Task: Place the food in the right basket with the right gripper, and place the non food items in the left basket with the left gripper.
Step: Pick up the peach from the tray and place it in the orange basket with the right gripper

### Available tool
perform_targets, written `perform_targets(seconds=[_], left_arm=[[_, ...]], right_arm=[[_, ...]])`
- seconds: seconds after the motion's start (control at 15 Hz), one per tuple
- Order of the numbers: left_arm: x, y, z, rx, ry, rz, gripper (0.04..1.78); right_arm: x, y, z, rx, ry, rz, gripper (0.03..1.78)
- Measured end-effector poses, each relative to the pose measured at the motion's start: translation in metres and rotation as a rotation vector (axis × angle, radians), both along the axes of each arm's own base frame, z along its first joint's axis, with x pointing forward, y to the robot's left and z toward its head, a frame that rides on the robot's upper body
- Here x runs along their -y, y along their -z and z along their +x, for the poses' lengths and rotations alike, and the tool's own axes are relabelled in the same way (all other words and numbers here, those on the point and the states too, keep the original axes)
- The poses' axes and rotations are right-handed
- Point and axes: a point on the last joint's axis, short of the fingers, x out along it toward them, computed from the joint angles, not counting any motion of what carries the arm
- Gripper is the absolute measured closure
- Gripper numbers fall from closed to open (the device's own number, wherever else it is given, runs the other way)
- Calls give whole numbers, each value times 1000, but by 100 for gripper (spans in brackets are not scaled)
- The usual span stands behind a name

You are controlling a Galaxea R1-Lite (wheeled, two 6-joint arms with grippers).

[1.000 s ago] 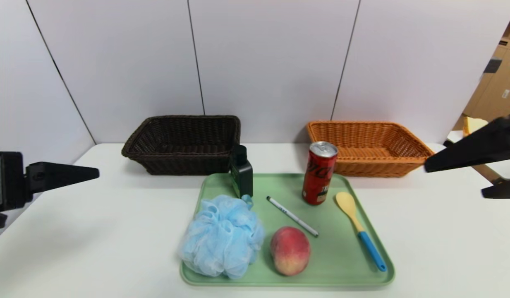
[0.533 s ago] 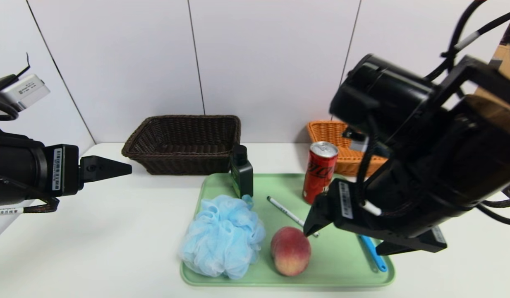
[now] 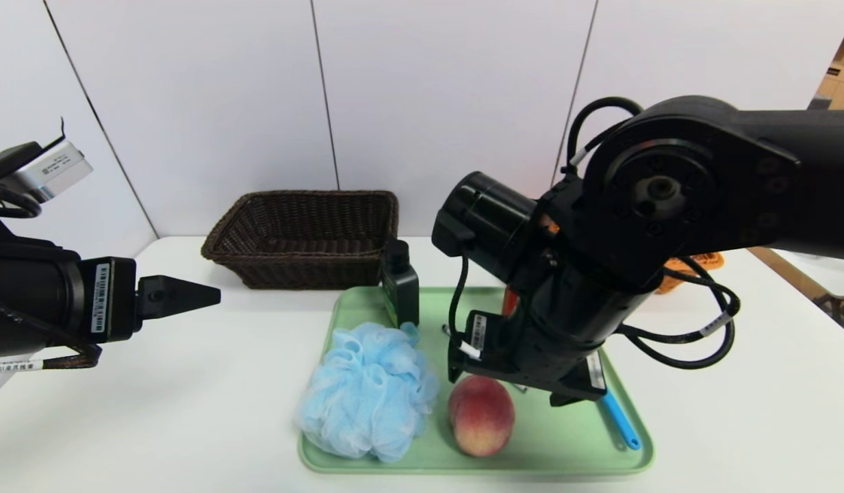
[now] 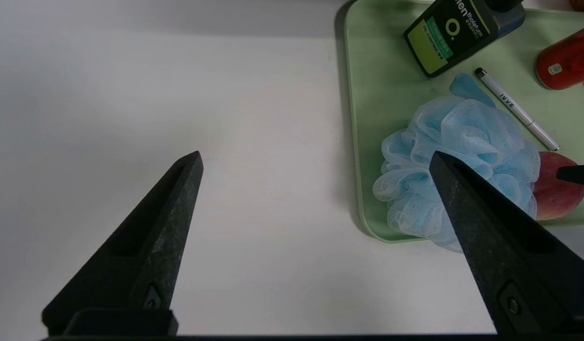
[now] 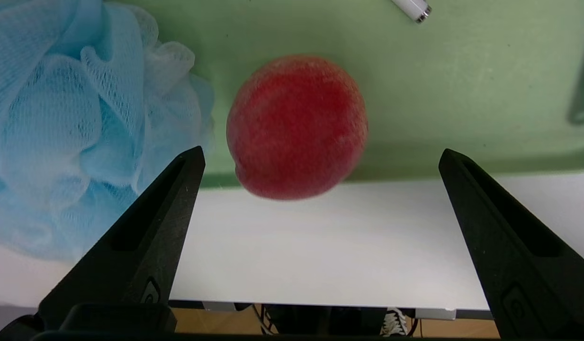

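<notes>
My fingers are still above the peach (image 3: 481, 414) (image 5: 296, 125), short of its sides, so it is too early to close. My right gripper moves lower, then closes.
The red-and-yellow peach (image 3: 481, 414) lies at the front of the green tray (image 3: 565, 460). My right gripper (image 3: 514, 383) hangs open just above it, pointing down. In the right wrist view its fingers (image 5: 321, 152) stand wide on either side of the peach (image 5: 296, 125). The right arm hides most of the soda can (image 3: 507, 301) and of the orange basket (image 3: 695, 263). The blue pouf (image 3: 367, 400), dark bottle (image 3: 400, 284) and spoon's blue handle (image 3: 620, 424) are on the tray. My left gripper (image 3: 213, 296) is open and empty over the table, left of the tray.
The dark brown basket (image 3: 305, 236) stands at the back left against the wall. The left wrist view shows the pen (image 4: 514, 106), bottle (image 4: 457, 33), can (image 4: 566, 61) and pouf (image 4: 453, 128) on the tray (image 4: 367, 118). Bare table lies between my left gripper (image 4: 316, 155) and the tray.
My right arm has swung in from the right edge and come down over the peach, covering the can and orange basket. My left gripper moved in toward the tray, then held still.
</notes>
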Motion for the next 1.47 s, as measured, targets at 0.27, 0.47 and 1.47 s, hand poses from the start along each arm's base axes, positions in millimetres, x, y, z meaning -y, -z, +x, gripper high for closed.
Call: perform_targets(seconds=[0.27,0.47,1.47], left_arm=[[0,4,0,-14,3,5,13],[0,6,0,-22,4,7,13],[2,9,6,-28,6,9,13]], right_arm=[[-12,20,12,-17,1,-19,10],[-15,28,15,-34,4,-32,10],[-20,43,19,-120,4,-24,10]])
